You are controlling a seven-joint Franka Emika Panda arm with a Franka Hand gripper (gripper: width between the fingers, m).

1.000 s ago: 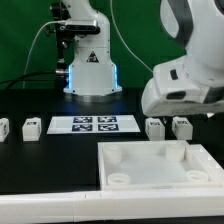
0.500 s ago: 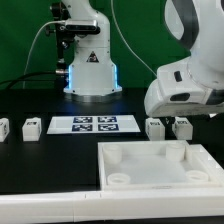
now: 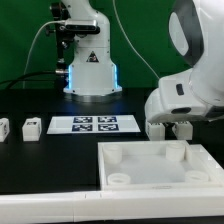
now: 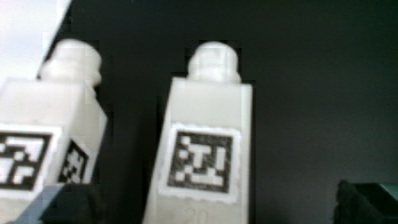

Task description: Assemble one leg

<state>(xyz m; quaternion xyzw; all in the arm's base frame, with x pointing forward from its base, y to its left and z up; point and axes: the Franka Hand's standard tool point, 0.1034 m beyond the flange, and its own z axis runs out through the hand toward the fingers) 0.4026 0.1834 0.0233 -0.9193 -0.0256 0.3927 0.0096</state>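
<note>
The round stub end of the white leg should stay free for the tray's socket, so I will next grab the leg with my gripper by its tagged body [image 4: 199, 172].
In the wrist view two white legs lie side by side on the black table, each with a round stub end and a square tag. My gripper [image 4: 214, 205] is open, with one dark fingertip [image 4: 63, 205] between the two legs and the other [image 4: 370, 196] on the far side, so the jaws stand on either side of the right-hand leg [image 4: 210, 130]. The second leg [image 4: 50, 120] lies beside it. In the exterior view the arm's white wrist hangs low over these two legs [image 3: 157, 128] [image 3: 183, 128] and partly covers them. The fingers are hidden there.
Two more legs [image 3: 3, 128] [image 3: 32, 127] stand at the exterior view's left. The marker board [image 3: 93, 124] lies in the middle. The large white tray-shaped part [image 3: 150, 152] with round corner sockets sits in front. A robot base [image 3: 92, 70] stands behind.
The arm has come down and shifted slightly to the exterior view's right, now low over the two legs there. The parts on the table have not moved.
</note>
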